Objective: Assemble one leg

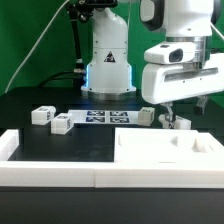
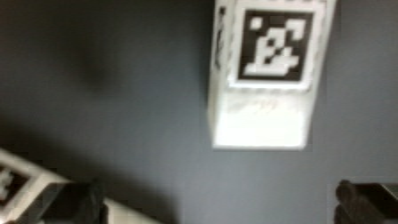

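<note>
The robot's fingers would miss if they closed now, since the white leg's near end (image 2: 262, 130) is ahead of them. The gripper should first move down about 3 cm and then close on the leg.
In the wrist view a white square-section leg (image 2: 267, 95) lies flat on the dark table, with a black-and-white tag on its far end. My gripper (image 2: 217, 205) is open and empty. Its dark fingertips (image 2: 71, 200) stand wide apart, and the leg lies ahead of them, apart from both. In the exterior view the gripper (image 1: 172, 112) hangs low over the table at the exterior view's right, right by two legs (image 1: 146, 115) (image 1: 179, 122). Two more legs (image 1: 42, 116) (image 1: 62, 123) lie at the exterior view's left.
The large flat white tray-like piece (image 1: 150, 150) lies in front of the gripper. The marker board (image 1: 100, 117) lies mid-table before the robot base (image 1: 108, 65). A white raised border (image 1: 10, 147) runs along the front. A tagged white corner (image 2: 18, 182) shows beside one finger.
</note>
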Controlling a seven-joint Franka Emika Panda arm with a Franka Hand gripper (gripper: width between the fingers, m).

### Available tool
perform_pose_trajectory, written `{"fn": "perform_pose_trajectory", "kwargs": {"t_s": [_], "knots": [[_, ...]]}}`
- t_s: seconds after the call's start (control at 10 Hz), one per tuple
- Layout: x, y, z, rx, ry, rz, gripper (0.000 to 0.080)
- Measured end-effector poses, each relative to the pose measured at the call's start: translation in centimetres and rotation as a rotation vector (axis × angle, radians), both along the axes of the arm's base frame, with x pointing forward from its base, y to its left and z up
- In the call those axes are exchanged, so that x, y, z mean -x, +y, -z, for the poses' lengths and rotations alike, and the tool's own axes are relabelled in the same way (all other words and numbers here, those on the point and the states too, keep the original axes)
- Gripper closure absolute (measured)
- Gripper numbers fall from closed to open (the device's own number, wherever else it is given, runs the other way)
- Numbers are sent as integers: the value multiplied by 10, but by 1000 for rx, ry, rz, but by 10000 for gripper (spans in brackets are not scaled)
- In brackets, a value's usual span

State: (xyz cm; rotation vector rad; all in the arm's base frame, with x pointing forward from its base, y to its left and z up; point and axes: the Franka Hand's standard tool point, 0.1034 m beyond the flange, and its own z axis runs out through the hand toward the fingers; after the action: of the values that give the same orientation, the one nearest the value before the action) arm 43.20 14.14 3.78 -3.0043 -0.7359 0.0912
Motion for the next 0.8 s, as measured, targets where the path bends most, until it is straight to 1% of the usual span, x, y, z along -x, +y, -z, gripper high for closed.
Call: {"fn": "perform_pose_trajectory", "kwargs": {"t_s": [0.1, 0.2, 0.3, 0.4, 0.5, 0.7, 0.8], "knots": [[0, 6, -1, 19, 48, -3, 150], [5, 9, 0, 54, 141, -12, 150], [5, 10, 1, 71, 194, -17, 150], [11, 9, 4, 103, 291, -25, 150], [13, 8, 7, 129, 365, -34, 150], [13, 4, 10, 169, 471, -48, 150], [16, 0, 7, 213, 566, -63, 150]]}}
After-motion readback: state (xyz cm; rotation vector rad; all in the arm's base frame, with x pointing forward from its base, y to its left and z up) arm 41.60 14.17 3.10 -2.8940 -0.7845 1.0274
